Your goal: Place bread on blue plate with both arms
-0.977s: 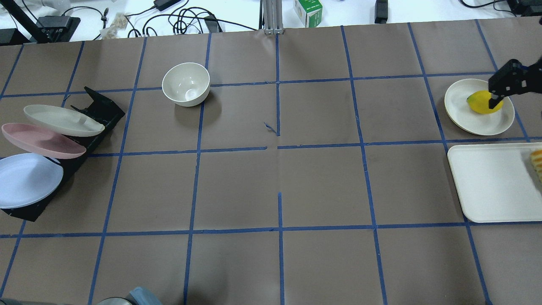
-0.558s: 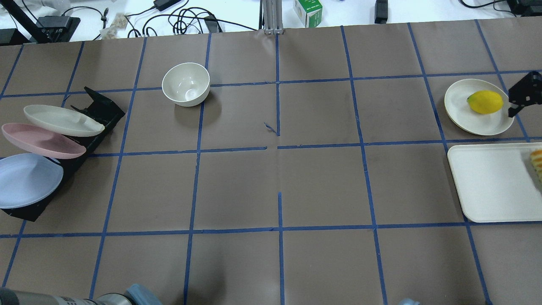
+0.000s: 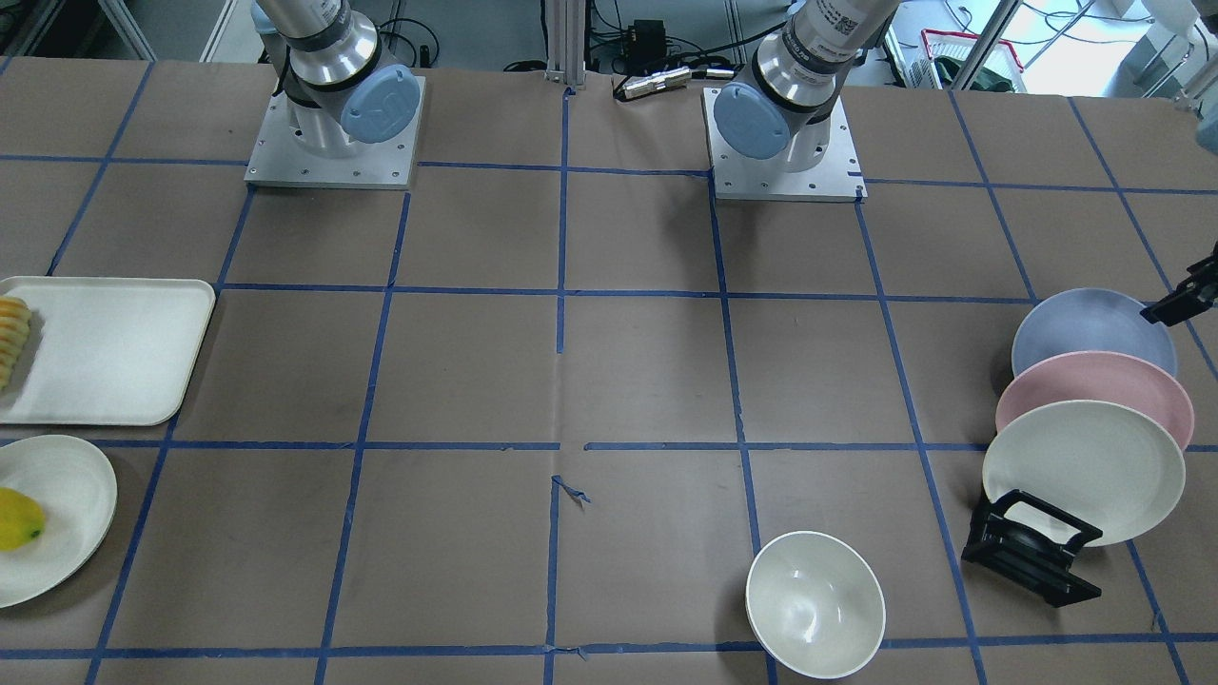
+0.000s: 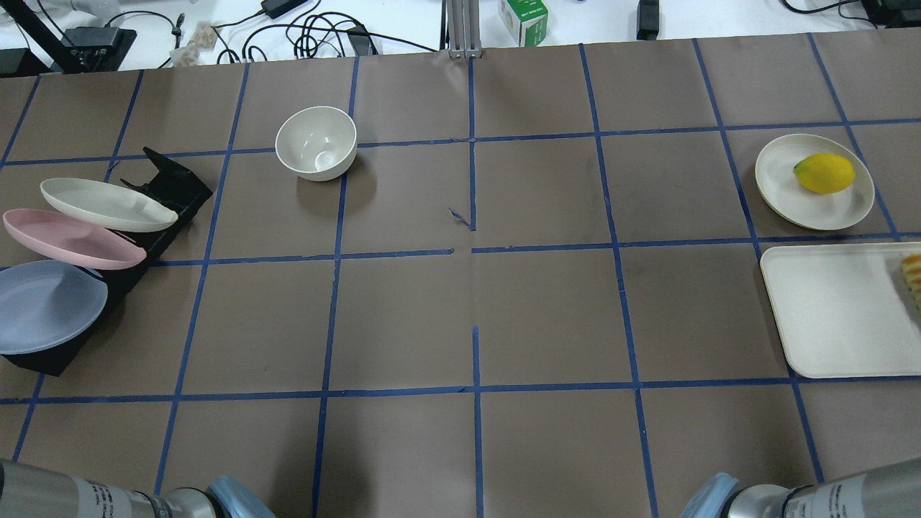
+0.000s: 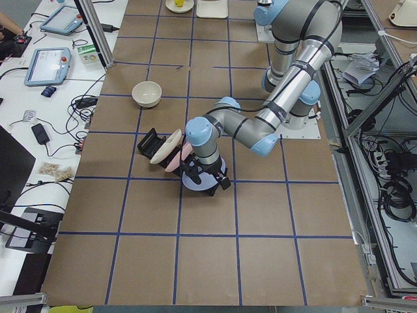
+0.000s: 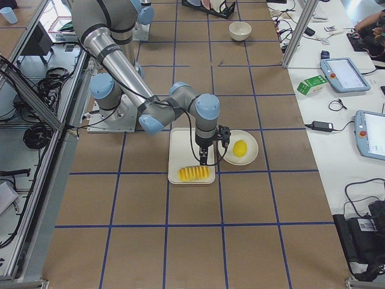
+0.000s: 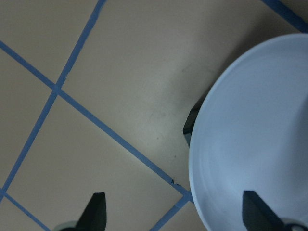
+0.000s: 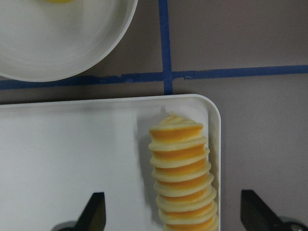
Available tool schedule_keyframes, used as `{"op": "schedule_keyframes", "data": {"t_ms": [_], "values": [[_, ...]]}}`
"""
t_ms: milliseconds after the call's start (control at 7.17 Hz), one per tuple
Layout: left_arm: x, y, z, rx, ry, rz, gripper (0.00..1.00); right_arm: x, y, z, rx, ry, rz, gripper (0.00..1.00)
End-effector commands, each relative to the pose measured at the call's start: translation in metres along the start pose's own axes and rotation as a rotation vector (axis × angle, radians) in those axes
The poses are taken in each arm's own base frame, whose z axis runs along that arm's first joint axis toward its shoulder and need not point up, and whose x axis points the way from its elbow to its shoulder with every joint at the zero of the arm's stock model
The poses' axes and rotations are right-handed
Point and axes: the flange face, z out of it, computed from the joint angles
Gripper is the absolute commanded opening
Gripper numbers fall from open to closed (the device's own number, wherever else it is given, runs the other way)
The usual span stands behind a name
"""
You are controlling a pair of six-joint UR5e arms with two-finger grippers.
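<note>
The blue plate [image 3: 1090,323] is far too wide across for my fingertips, so my left gripper should next grab it by its thin rim [image 3: 1019,329].
The bread [image 8: 182,173], a ridged yellow-orange loaf, lies along the right edge of the white tray [image 8: 72,163]; it also shows at the overhead view's right edge [image 4: 912,277]. My right gripper [image 8: 175,211] hangs open above the loaf, one finger on each side, apart from it. The blue plate [image 4: 43,306] leans in the black rack [image 4: 173,187] at the far left. My left gripper [image 7: 175,211] is open and empty above the blue plate's rim [image 7: 255,139], one finger over the plate, the other over the table.
A pink plate [image 4: 72,239] and a cream plate [image 4: 108,205] lean in the same rack. A white bowl [image 4: 316,142] stands at the back left. A cream plate [image 4: 784,194] with a yellow fruit [image 4: 824,173] sits behind the tray.
My right gripper has left the fruit plate and gone out of the overhead view to the right. Both arms' near links have come in at the bottom. The blue plate has darkened.
</note>
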Motion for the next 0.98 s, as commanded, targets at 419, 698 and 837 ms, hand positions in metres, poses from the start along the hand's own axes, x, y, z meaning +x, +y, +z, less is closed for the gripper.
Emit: {"op": "schedule_keyframes", "data": {"t_ms": [419,698,837], "values": [[0.009,-0.009,0.022,0.0,0.063,-0.016,0.78,0.02,0.004,0.072,-0.072,-0.071,0.003,1.0],[0.011,-0.006,0.028,-0.041,0.073,-0.001,0.63,0.02,0.004,0.081,-0.082,-0.08,-0.026,1.0],[0.005,-0.006,0.027,-0.038,0.068,-0.01,0.62,0.02,0.004,0.081,-0.081,-0.083,-0.027,0.85]]}}
